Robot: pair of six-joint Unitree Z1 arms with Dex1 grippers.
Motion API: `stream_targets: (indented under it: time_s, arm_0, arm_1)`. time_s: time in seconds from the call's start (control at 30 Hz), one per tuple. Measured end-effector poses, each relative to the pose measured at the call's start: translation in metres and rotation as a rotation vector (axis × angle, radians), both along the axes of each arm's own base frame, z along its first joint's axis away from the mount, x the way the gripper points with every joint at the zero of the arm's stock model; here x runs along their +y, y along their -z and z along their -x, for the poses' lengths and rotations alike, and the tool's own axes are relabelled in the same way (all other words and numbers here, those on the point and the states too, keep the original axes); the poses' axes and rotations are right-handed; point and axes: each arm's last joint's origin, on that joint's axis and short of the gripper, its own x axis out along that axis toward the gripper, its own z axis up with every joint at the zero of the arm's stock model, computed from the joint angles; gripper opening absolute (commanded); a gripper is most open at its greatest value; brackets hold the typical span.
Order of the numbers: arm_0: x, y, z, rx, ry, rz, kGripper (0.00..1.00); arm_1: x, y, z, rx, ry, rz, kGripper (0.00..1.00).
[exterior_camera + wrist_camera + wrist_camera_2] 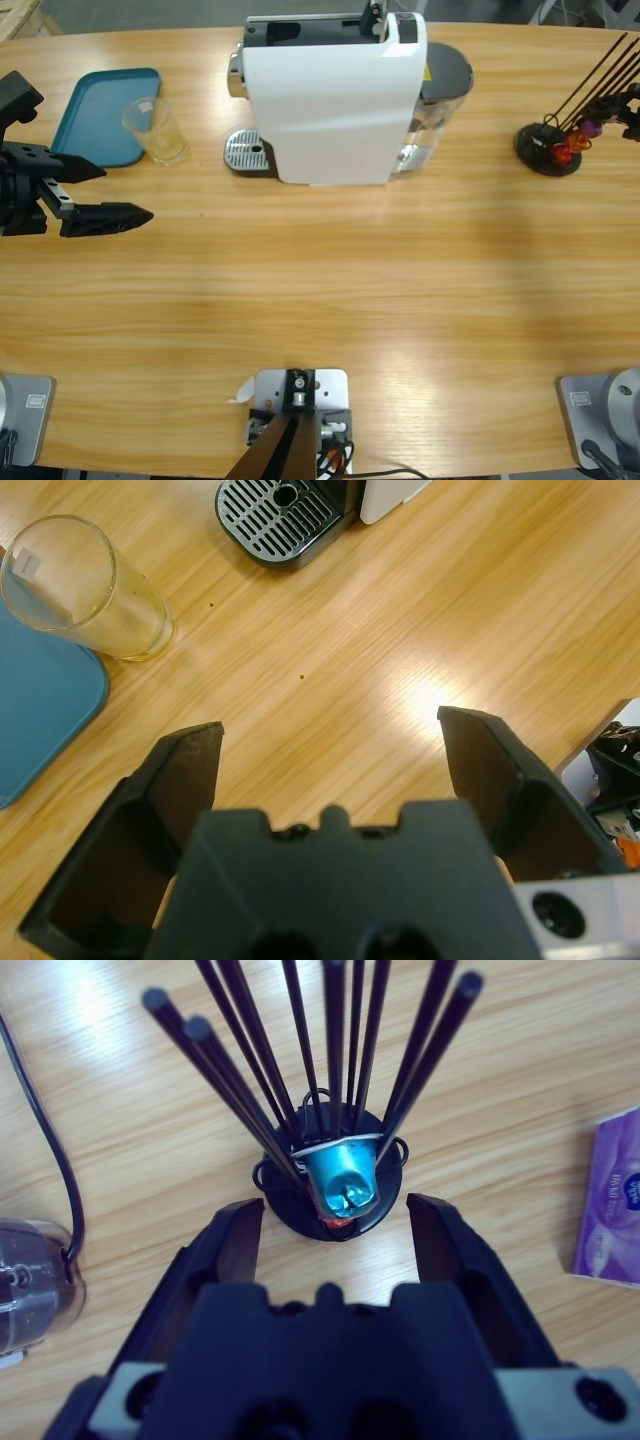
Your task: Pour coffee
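My right gripper needs to grab the narrow end of the blue capsule (342, 1180) next. That end sticks out, while black rods crowd the capsule behind its rim.
An empty clear glass (155, 131) stands on the table against the right edge of a blue tray (100, 115). No coffee shows in any view. My left gripper (126, 193) is open over bare wood, below and left of the glass (82, 588), with nothing between its jaws. A white coffee machine (335, 100) stands at the back middle, its slotted drip tray (248, 152) facing left. My right gripper (335, 1218) is open, pointing at a black capsule stand (330, 1215) that holds a blue capsule (342, 1180).
The capsule stand (548, 148), with tall black rods, is at the far right. The machine's clear water tank (440, 100) is on its right side. A black cable (45, 1130) and a purple packet (610, 1200) lie near the stand.
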Motion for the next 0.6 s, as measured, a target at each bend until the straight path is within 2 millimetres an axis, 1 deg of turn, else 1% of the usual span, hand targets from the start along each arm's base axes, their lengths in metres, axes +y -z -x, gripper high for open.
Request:
stream_targets:
  time_s: [0.1,0.13,0.17,0.23,0.27,0.33,0.43,0.47,0.5,0.6]
  arm_0:
    - [0.0000,0.0000,0.0000,0.000,0.000,0.000,0.931]
    - [0.0000,0.0000,0.0000,0.000,0.000,0.000,0.931]
    - [0.0000,0.0000,0.0000,0.000,0.000,0.000,0.931]
    - [0.0000,0.0000,0.0000,0.000,0.000,0.000,0.931]
    - [-0.0001,-0.0001,-0.0001,-0.001,0.000,0.001,0.931]
    - [-0.0001,-0.0001,-0.0001,-0.001,0.000,0.001,0.931]
    - [-0.0001,-0.0001,-0.0001,-0.001,0.000,0.001,0.931]
    - [-0.0001,-0.0001,-0.0001,-0.001,0.000,0.001,0.931]
    - [-0.0001,-0.0001,-0.0001,-0.001,0.000,0.001,0.931]
    - [-0.0001,-0.0001,-0.0001,-0.001,0.000,0.001,0.931]
  arm_1:
    - [-0.0004,0.0014,-0.0012,0.006,0.003,0.001,0.492]
    - [-0.0006,0.0015,-0.0013,0.007,0.004,0.001,0.392]
    - [-0.0007,0.0015,-0.0013,0.007,0.004,0.001,0.333]
    - [-0.0007,0.0015,-0.0013,0.006,0.005,0.002,0.324]
    - [-0.0008,0.0014,-0.0014,0.005,0.005,0.003,0.268]
    - [-0.0007,0.0012,-0.0017,0.002,0.006,0.003,0.225]
    - [-0.0008,0.0010,-0.0019,0.000,0.005,0.004,0.208]
    - [-0.0008,0.0010,-0.0019,0.000,0.006,0.005,0.158]
    - [-0.0008,0.0010,-0.0019,-0.001,0.006,0.005,0.145]
    - [-0.0008,0.0010,-0.0019,0.000,0.004,0.006,0.140]
